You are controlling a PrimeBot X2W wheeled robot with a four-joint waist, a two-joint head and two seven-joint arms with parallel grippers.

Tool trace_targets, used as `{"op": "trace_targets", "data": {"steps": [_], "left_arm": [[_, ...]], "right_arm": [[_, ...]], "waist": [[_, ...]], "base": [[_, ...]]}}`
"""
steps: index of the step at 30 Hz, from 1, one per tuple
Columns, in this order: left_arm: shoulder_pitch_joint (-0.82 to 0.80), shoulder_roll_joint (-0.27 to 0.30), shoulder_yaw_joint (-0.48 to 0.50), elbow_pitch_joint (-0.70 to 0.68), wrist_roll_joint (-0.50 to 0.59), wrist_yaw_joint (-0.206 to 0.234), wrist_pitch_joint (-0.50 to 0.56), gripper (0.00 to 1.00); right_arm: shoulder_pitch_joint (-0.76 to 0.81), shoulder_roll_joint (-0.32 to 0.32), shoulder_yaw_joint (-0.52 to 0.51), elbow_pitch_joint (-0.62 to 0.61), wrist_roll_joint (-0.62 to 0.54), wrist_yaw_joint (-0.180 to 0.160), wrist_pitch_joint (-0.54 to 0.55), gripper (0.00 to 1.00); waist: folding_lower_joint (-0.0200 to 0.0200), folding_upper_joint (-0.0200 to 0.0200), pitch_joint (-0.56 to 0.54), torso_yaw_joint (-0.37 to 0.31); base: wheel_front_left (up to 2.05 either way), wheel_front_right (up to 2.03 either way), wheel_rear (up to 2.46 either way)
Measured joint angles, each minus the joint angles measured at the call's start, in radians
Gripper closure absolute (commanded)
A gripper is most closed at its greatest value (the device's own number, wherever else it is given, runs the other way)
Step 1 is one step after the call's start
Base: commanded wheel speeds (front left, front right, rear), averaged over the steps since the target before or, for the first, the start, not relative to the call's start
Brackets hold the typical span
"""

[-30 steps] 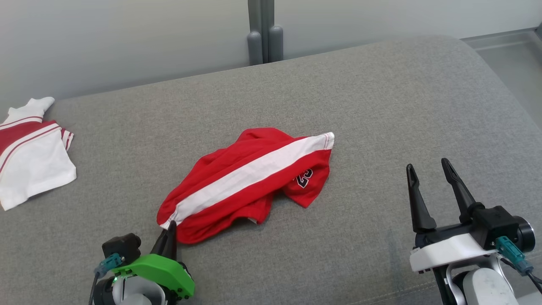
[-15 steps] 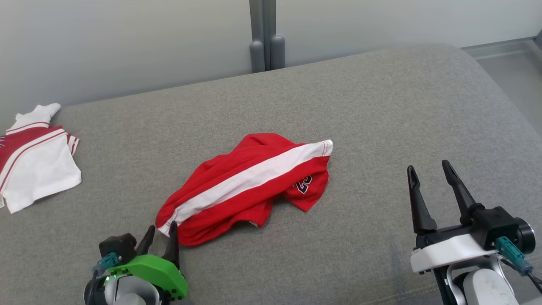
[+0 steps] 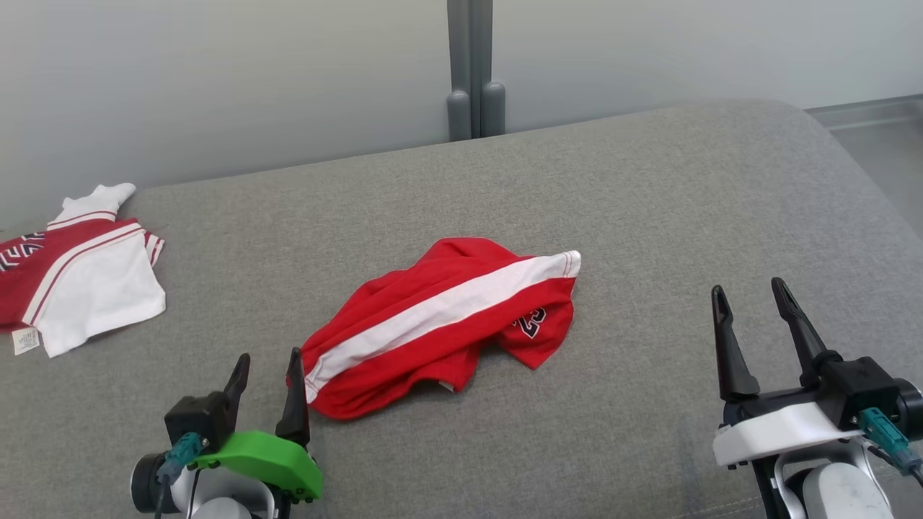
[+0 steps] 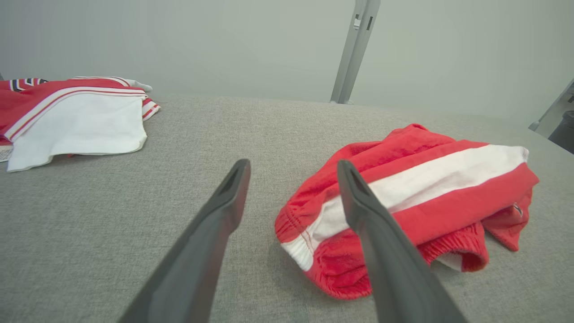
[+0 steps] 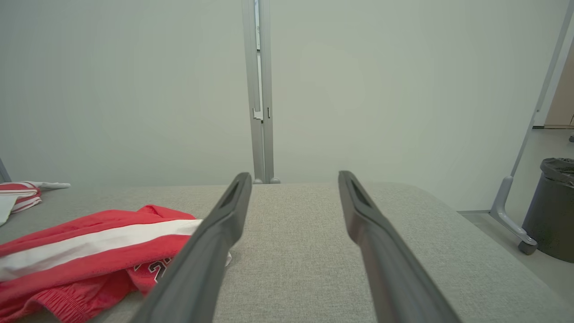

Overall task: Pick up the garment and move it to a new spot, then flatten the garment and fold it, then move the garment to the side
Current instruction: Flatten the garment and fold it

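Observation:
My left gripper pinches the waistband end of the white stripe (image 3: 312,386) next, where an edge sticks out, since the garment lies slack and crumpled (image 3: 433,324).
The garment (image 3: 440,324) is a pair of red shorts with a white side stripe, lying crumpled in the middle of the grey cushion (image 3: 649,216). My left gripper (image 3: 267,358) stands open just left of the garment's near corner, nothing between its fingers. The left wrist view has the garment (image 4: 417,197) to the right, behind the right finger (image 4: 358,211) of the left gripper (image 4: 291,166). My right gripper (image 3: 748,290) is open over bare cushion at the lower right, well apart from the cloth. In the right wrist view the garment (image 5: 89,251) lies at the lower left of the right gripper (image 5: 293,176).
A second red and white garment (image 3: 79,274) lies at the cushion's far left edge, also in the left wrist view (image 4: 76,116). A grey post (image 3: 472,68) stands behind the cushion against the pale wall. A dark bin (image 5: 554,206) stands on the floor to the right.
My left gripper has opened and let go of the garment's near corner, which now rests on the cushion. The head camera has shifted, sliding the scene a little rightward and downward.

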Motion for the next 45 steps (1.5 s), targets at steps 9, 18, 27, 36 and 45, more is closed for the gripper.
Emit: {"op": "trace_targets", "data": {"steps": [9,18,27,36,45], "left_arm": [[0.087,-0.029,0.061,-0.157,0.07,0.017,0.0,0.0],[0.161,-0.036,0.104,-0.271,0.095,0.039,0.0,0.0],[0.2,-0.037,0.092,-0.323,0.058,0.048,0.0,0.0],[0.202,-0.037,0.075,-0.326,0.042,0.049,0.0,0.0],[0.202,-0.038,0.035,-0.248,0.036,0.029,0.0,0.0]], "right_arm": [[-0.001,0.0,-0.006,-0.01,-0.018,0.0,0.0,0.0],[-0.022,0.0,0.021,-0.009,-0.026,0.0,0.0,0.0],[-0.031,0.0,0.067,0.022,0.0,0.0,0.0,0.0],[-0.031,0.0,0.08,0.039,0.008,0.0,0.0,0.0],[-0.031,0.0,0.081,0.043,0.008,0.0,0.0,0.0]], "waist": [[0.0,0.0,-0.016,0.032],[0.0,0.0,-0.015,0.046],[0.0,0.0,-0.021,0.043],[0.0,0.0,-0.018,0.041],[0.0,0.0,-0.015,0.043]], "base": [[0.0,0.0,0.0],[0.0,0.0,0.0],[0.0,0.0,0.0],[0.0,0.0,0.0],[0.0,0.0,0.0]]}}
